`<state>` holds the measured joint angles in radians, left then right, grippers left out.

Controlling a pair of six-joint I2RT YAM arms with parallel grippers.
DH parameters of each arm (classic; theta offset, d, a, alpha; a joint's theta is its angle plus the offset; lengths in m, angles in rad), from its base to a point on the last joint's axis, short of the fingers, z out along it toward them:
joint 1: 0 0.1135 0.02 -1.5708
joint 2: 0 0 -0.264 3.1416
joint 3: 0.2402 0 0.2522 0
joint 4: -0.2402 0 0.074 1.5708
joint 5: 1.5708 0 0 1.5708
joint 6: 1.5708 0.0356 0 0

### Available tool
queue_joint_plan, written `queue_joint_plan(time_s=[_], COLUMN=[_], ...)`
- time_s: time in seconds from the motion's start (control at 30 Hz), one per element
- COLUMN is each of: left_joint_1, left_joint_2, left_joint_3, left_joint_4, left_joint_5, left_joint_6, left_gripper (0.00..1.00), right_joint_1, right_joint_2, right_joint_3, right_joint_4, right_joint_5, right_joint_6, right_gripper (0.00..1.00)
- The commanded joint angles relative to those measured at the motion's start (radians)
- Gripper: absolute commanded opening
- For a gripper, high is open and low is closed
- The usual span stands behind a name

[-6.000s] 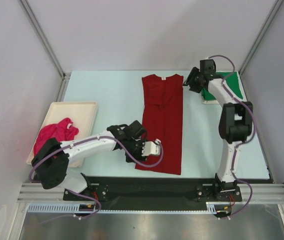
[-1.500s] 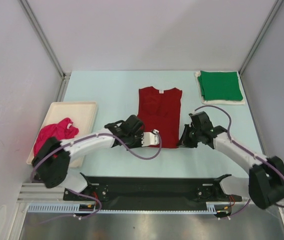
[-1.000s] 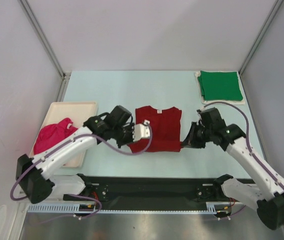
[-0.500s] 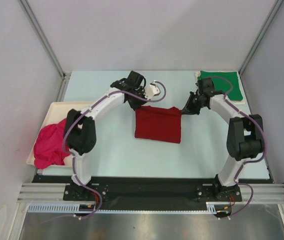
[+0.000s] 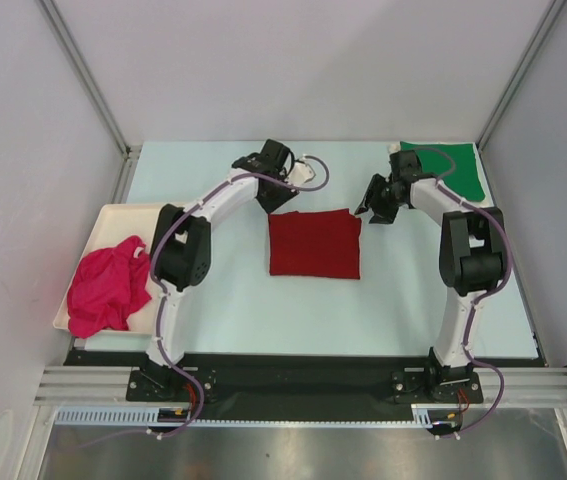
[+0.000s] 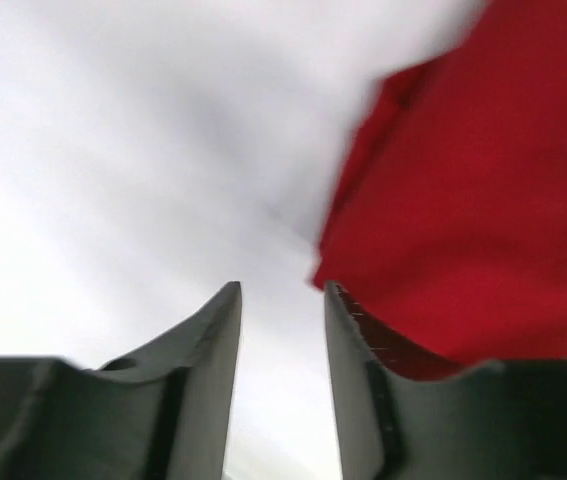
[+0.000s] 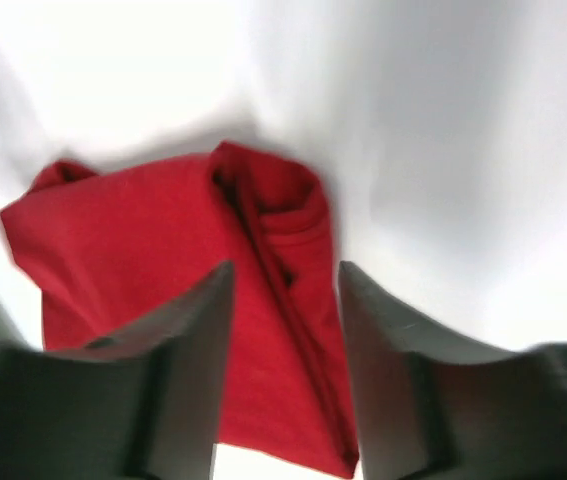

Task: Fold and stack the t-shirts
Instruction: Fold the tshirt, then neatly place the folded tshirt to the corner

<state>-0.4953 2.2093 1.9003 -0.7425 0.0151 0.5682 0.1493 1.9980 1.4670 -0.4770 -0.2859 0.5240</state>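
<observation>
The robot's right hand next needs to grab the dark red t-shirt's folded layers together at its side edge facing the green t-shirt (image 5: 443, 170), so that it stays folded when it is stacked there.
The dark red t-shirt (image 5: 315, 243) lies folded into a rectangle at the middle of the table; it also shows in the left wrist view (image 6: 473, 190) and the right wrist view (image 7: 163, 290). My left gripper (image 5: 285, 195) is open and empty just beyond its far left corner (image 6: 281, 290). My right gripper (image 5: 371, 207) is open and empty by its far right corner (image 7: 283, 275). The green t-shirt (image 5: 443, 170) lies folded at the far right. The bright pink t-shirt (image 5: 108, 285) lies crumpled in the tray.
A shallow cream tray (image 5: 153, 222) stands at the left edge under the pink shirt. The green shirt rests on a white sheet (image 5: 399, 152). Metal frame posts rise at the far corners.
Over six seconds the long red shirt was folded in half, then again into a small rectangle. In the last half second both grippers let go and drew back a little beyond its far corners.
</observation>
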Motion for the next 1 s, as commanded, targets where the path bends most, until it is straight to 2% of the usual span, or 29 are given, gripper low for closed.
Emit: queue_joint_plan(time_s=[0.0,0.07,0.13,0.23,0.27,0.33,0.37,0.5,0.6,0.7,0.8,0.87,0.9,0.97], left_joint_1=[0.035,0.049,0.061,0.058,0.041,0.005,-0.038,-0.103,-0.101,-0.101,-0.101,-0.101,-0.101,-0.101], left_joint_2=[0.007,-0.029,-0.101,-0.227,-0.323,-0.399,-0.448,-0.456,-0.410,-0.358,-0.303,-0.283,-0.283,-0.273], left_joint_3=[0.054,0.060,0.036,-0.090,-0.219,-0.387,-0.426,-0.526,-0.558,-0.572,-0.580,-0.598,-0.598,-0.596], left_joint_4=[0.074,0.104,0.082,0.086,0.106,0.162,0.170,0.152,0.182,0.198,0.209,0.242,0.252,0.262], left_joint_5=[-0.170,-0.211,-0.155,-0.023,0.109,0.164,0.183,0.224,0.142,0.115,0.103,0.051,0.051,0.025], left_joint_6=[-0.027,-0.060,-0.131,-0.185,-0.188,-0.185,-0.182,-0.177,-0.194,-0.197,-0.200,-0.189,-0.189,-0.185], left_gripper=[0.45,0.53,0.55,0.54,0.54,0.51,0.50,0.47,0.43,0.43,0.43,0.43,0.43,0.43], right_joint_1=[-0.022,-0.016,-0.005,0.010,0.019,0.041,0.045,0.059,0.067,0.068,0.073,0.072,0.067,0.067], right_joint_2=[-0.005,-0.079,-0.137,-0.202,-0.208,-0.209,-0.208,-0.194,-0.159,-0.137,-0.113,-0.104,-0.104,-0.094], right_joint_3=[0.058,-0.006,-0.080,-0.218,-0.240,-0.290,-0.307,-0.362,-0.364,-0.375,-0.385,-0.399,-0.401,-0.395], right_joint_4=[0.005,0.040,0.075,0.126,0.124,0.127,0.142,0.213,0.233,0.274,0.314,0.363,0.364,0.376], right_joint_5=[0.077,0.099,0.071,-0.002,-0.010,-0.004,-0.002,-0.036,-0.030,-0.058,-0.111,-0.143,-0.144,-0.156], right_joint_6=[-0.012,-0.022,-0.038,-0.051,-0.053,-0.055,-0.048,-0.024,-0.015,-0.001,0.019,0.036,0.036,0.045], right_gripper=[0.57,0.68,0.76,0.78,0.78,0.79,0.79,0.80,0.80,0.77,0.68,0.57,0.57,0.46])
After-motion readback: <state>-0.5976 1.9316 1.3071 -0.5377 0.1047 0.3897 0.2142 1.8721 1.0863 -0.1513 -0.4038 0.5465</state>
